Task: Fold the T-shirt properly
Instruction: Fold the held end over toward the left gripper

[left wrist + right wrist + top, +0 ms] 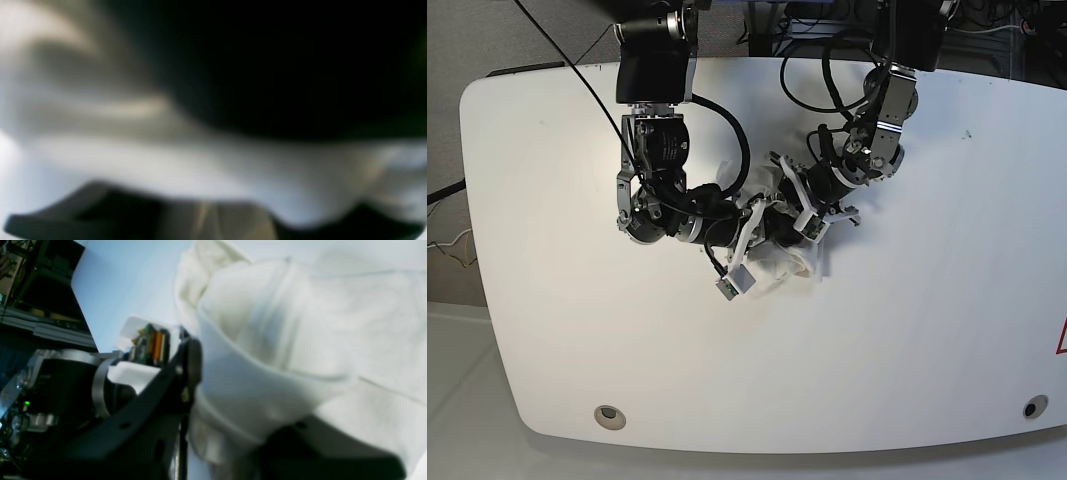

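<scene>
The thick roll (248, 392) rests on the crumpled T-shirt in the right wrist view and would stay in the heap, so my right gripper now opens.
The white T-shirt (784, 262) lies crumpled in a small heap at the middle of the table, with no print showing. Both arms meet over it. In the right wrist view my right gripper (233, 413) has a thick roll of the T-shirt (267, 340) between its dark fingers (160, 400). The left wrist view is badly blurred: white cloth of the T-shirt (166, 166) drapes between the dark fingers of my left gripper (213, 220), close to the lens. In the base view my right gripper (765, 228) and left gripper (789, 210) sit almost touching in the heap.
The white table (927, 330) has rounded corners, with a small round hole (608, 414) near its front left. Black cables (727, 120) loop over the back of the table. The left arm's wrist hardware (150, 343) sits right beside my right gripper.
</scene>
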Controlling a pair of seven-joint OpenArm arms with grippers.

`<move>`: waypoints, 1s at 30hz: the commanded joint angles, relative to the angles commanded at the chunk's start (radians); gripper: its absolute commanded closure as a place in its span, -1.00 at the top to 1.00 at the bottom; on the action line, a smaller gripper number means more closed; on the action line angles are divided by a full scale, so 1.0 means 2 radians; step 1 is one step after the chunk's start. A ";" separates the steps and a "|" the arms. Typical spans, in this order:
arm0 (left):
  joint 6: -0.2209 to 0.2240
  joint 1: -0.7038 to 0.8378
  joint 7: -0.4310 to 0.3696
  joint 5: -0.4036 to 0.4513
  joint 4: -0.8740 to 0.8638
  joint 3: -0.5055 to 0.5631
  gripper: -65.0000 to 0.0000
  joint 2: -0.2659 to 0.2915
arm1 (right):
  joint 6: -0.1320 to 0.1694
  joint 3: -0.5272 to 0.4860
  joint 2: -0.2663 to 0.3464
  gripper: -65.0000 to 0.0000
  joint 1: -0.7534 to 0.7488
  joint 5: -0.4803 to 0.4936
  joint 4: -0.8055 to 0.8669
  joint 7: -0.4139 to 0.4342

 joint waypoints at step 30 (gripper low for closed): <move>0.000 0.002 0.002 0.002 0.048 0.000 -0.03 0.013 | 0.000 0.027 0.000 0.65 0.007 0.002 0.000 0.000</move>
